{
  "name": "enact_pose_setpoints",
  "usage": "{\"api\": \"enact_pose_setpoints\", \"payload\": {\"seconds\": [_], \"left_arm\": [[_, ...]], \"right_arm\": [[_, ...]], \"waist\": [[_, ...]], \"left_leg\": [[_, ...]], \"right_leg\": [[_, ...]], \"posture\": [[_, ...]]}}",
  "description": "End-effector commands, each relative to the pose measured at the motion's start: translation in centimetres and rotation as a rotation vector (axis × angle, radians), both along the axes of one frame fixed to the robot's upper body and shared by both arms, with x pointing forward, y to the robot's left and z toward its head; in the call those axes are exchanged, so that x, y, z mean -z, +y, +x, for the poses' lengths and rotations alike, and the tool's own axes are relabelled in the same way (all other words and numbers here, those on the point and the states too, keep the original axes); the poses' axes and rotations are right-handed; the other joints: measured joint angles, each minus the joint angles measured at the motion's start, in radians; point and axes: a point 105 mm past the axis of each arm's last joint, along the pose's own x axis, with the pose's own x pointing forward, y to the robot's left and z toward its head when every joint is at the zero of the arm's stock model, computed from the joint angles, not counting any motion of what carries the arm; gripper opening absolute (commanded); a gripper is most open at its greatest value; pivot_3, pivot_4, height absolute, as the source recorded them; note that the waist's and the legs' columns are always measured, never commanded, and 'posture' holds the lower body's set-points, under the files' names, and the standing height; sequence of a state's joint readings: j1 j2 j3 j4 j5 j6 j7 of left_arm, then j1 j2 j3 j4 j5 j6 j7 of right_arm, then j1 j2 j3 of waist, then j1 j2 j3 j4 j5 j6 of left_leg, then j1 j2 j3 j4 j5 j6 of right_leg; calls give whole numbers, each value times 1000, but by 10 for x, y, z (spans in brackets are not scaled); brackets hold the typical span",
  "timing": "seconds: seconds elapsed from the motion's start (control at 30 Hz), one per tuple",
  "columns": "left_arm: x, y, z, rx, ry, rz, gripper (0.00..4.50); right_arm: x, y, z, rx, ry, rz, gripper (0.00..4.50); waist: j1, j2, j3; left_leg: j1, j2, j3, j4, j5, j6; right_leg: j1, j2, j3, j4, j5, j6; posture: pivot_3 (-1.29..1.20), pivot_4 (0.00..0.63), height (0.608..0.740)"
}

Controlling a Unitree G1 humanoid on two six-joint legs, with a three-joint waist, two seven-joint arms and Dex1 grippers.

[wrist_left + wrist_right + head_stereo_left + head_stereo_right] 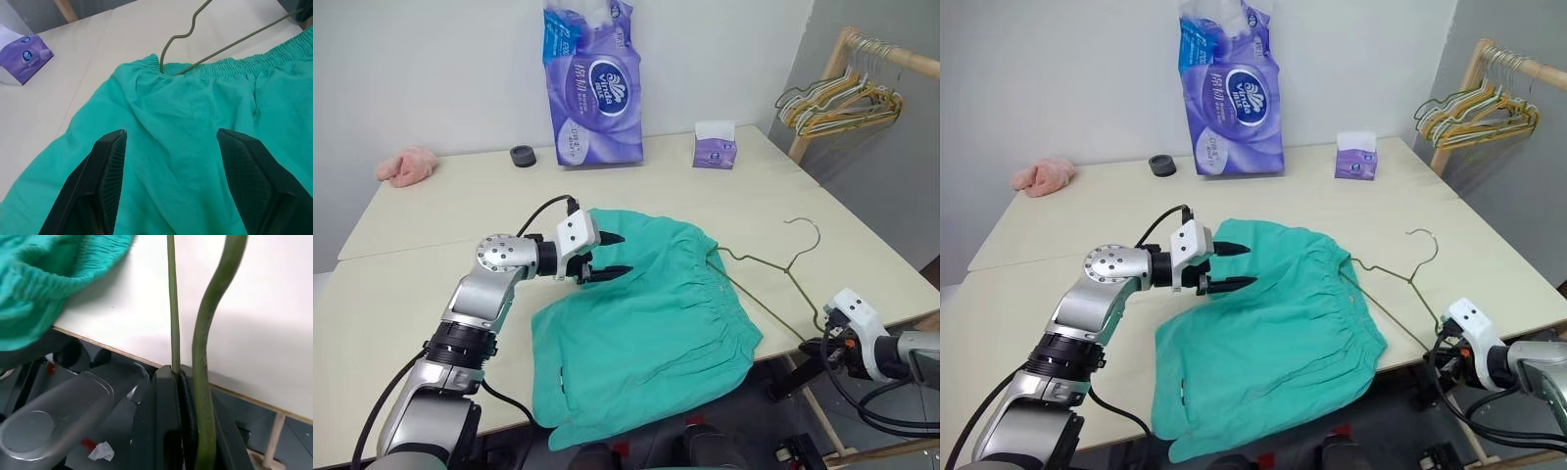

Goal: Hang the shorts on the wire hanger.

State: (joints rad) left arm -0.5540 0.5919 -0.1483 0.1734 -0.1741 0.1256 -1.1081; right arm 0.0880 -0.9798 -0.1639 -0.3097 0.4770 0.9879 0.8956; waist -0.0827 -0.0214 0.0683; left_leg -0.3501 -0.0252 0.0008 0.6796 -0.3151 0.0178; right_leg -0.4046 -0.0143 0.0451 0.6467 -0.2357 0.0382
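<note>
My left gripper grips the gathered waistband [707, 257] next, where the hanger's tucked end holds it open, since the rest of the shorts [646, 333] lies flat.
The teal-green shorts [646, 333] lie spread on the table, one leg drooping over the front edge. My left gripper [625, 253] hovers open just above their upper left part; in the left wrist view its two black fingers [110, 171] stand wide apart over the cloth [195, 112]. The thin olive wire hanger [773, 264] lies to the right, with one end tucked into the gathered waistband [176, 36]. At the table's front right edge my right gripper [177, 374] is shut on the hanger's wire.
At the back of the table [440, 215] are a purple tissue-roll pack [592, 83], a small tissue box [715, 147], a black roll [523, 156] and a pink cloth [407, 165]. A wooden rack with bunched hangers [847, 98] stands at the far right.
</note>
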Motion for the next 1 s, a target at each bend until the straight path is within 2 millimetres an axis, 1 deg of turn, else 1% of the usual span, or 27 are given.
{"api": "enact_pose_setpoints", "payload": {"seconds": [0.03,0.17,0.3,0.4,0.47,0.63,0.8,0.9,1.0], "left_arm": [[-18,6,6,-24,-73,-3,3099],[-20,7,6,-30,-82,-2,3099],[-21,8,7,-33,-90,4,3099],[-22,7,8,-33,-96,6,3099],[-22,7,9,-30,-100,11,3099],[-20,6,10,-24,-101,8,3099],[-18,6,10,-18,-98,-2,3099],[-16,6,11,-16,-99,-4,3099],[-17,5,10,-15,-102,-5,3099]], "right_arm": [[-26,7,3,-55,-58,52,0],[-29,14,-9,-106,-24,91,0],[-26,21,-19,-142,-7,84,0],[-22,19,-24,-144,5,64,0],[-18,13,-25,-124,10,40,0],[-15,-3,-18,-69,-17,-12,0],[-10,-13,-7,-35,-30,-36,0],[-6,-14,-1,-39,-28,-43,0],[-2,-8,4,-62,-25,-35,0]], "waist": [[1,0,0],[2,0,0],[3,0,0],[3,0,0],[3,0,0],[2,-1,0],[2,-1,0],[2,-1,1],[2,-1,1]], "left_leg": [[0,0,0,0,0,0],[0,0,0,0,0,0],[-1,0,-1,0,0,0],[-1,0,0,0,0,0],[-1,0,-1,0,0,0],[0,0,0,0,0,0],[0,0,0,0,0,0],[0,0,0,0,0,0],[0,0,0,0,0,0]], "right_leg": [[0,0,0,0,0,0],[0,0,0,0,0,0],[0,0,-1,0,0,0],[0,0,0,0,0,0],[0,0,-1,0,0,0],[0,0,0,0,0,0],[0,0,0,0,0,0],[0,0,0,0,0,0],[0,0,0,0,0,0]], "posture": [[-128,49,740],[-125,50,740],[-131,51,740],[-136,53,740],[-138,54,740],[-142,57,740],[-140,56,740],[-132,53,740],[-128,51,740]]}}
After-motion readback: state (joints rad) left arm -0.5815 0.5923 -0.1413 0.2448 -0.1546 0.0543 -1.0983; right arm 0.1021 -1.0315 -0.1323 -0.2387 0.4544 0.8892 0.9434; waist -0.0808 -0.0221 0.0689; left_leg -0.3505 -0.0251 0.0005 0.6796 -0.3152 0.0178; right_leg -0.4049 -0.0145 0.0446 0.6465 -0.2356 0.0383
